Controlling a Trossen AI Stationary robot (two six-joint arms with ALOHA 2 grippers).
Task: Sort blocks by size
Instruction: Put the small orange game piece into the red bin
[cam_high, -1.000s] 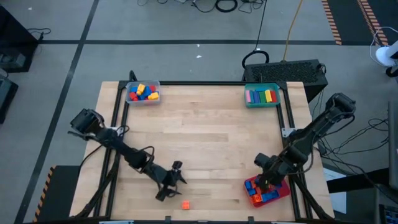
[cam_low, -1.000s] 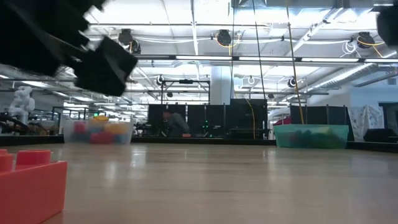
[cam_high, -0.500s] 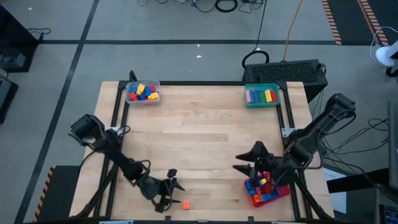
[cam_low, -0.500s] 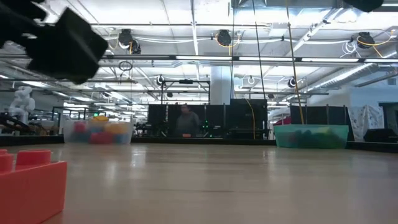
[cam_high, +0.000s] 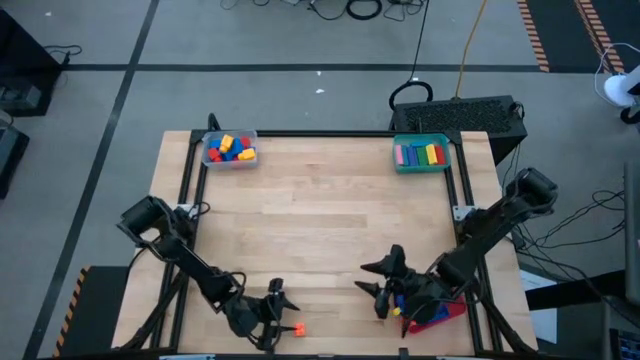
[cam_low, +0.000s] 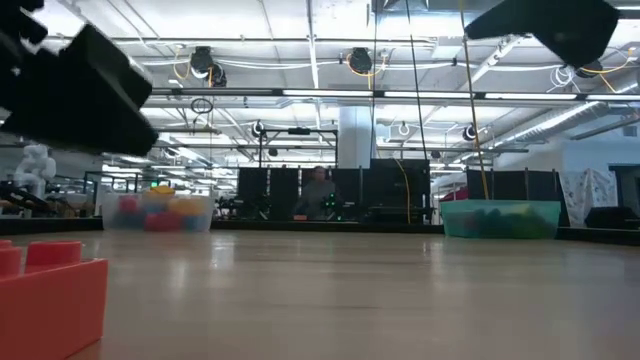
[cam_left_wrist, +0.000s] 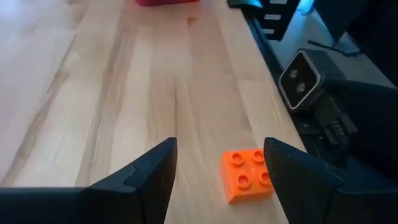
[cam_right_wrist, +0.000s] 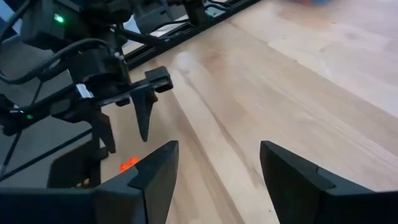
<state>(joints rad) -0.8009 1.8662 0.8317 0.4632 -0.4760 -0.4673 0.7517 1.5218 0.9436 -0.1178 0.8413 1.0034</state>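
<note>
My left gripper moves lower next, before closing, since its fingers hang above the table, one overlapping the orange block's side (cam_high: 299, 329) (cam_left_wrist: 265, 175).
A small orange block (cam_left_wrist: 249, 175) with four studs lies flat on the wooden table near its front edge, also seen as the orange block (cam_high: 297, 328) from above. My left gripper (cam_left_wrist: 217, 171) is open and low over the table, its fingers on either side of the block's line without touching it. My right gripper (cam_high: 368, 280) is open with nothing in it, above the table just left of the red tray (cam_high: 448, 312), which holds several blocks (cam_high: 412, 298). In the low view the orange block (cam_low: 50, 300) sits close at the left.
A clear tray (cam_high: 207, 158) with medium blocks stands at the far left corner. At the far right, a teal tray (cam_high: 421, 167) holds long bars. The table's black frame rail (cam_left_wrist: 280, 37) runs close beside the orange block. The table's middle (cam_high: 320, 220) is bare wood.
My left gripper has gone toward the table's near edge and down, nearing the orange block, and rolled. My right gripper has come out from above the red tray toward the table's left, tipping from pointing down to nearly level.
</note>
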